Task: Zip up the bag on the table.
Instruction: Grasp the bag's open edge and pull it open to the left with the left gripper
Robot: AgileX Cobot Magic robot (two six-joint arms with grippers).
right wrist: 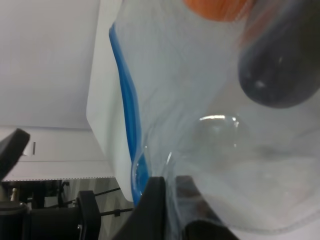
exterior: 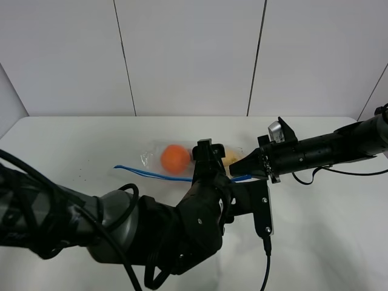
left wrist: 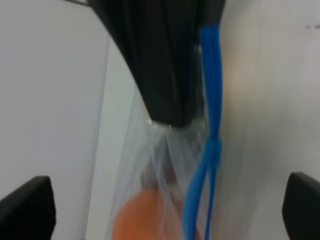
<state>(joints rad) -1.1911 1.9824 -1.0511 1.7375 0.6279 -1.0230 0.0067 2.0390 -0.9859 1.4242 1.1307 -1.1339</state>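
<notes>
I need to grab the blue zipper by its small slider with my left gripper next, so I can zip the clear bag shut.
The clear bag (exterior: 182,160) lies mid-table (exterior: 85,136), with an orange (exterior: 176,159) inside and its blue zipper strip (exterior: 142,173) along the near edge. My right gripper (exterior: 237,168) is shut on the bag's right end, and its fingers (right wrist: 150,210) pinch the crinkled plastic beside the zipper strip (right wrist: 127,115). A dark eggplant (right wrist: 280,70) shows through the plastic. My left gripper (exterior: 209,157) hovers over the bag just left of the right one. Its fingers (left wrist: 25,207) stand wide open on either side of the zipper strip (left wrist: 212,145) and hold nothing.
White wall panels (exterior: 188,54) stand behind the table's far edge. My left arm (exterior: 151,230) fills the near middle of the table, and a cable (exterior: 265,267) hangs from it. My right arm (exterior: 327,148) reaches in from the right.
</notes>
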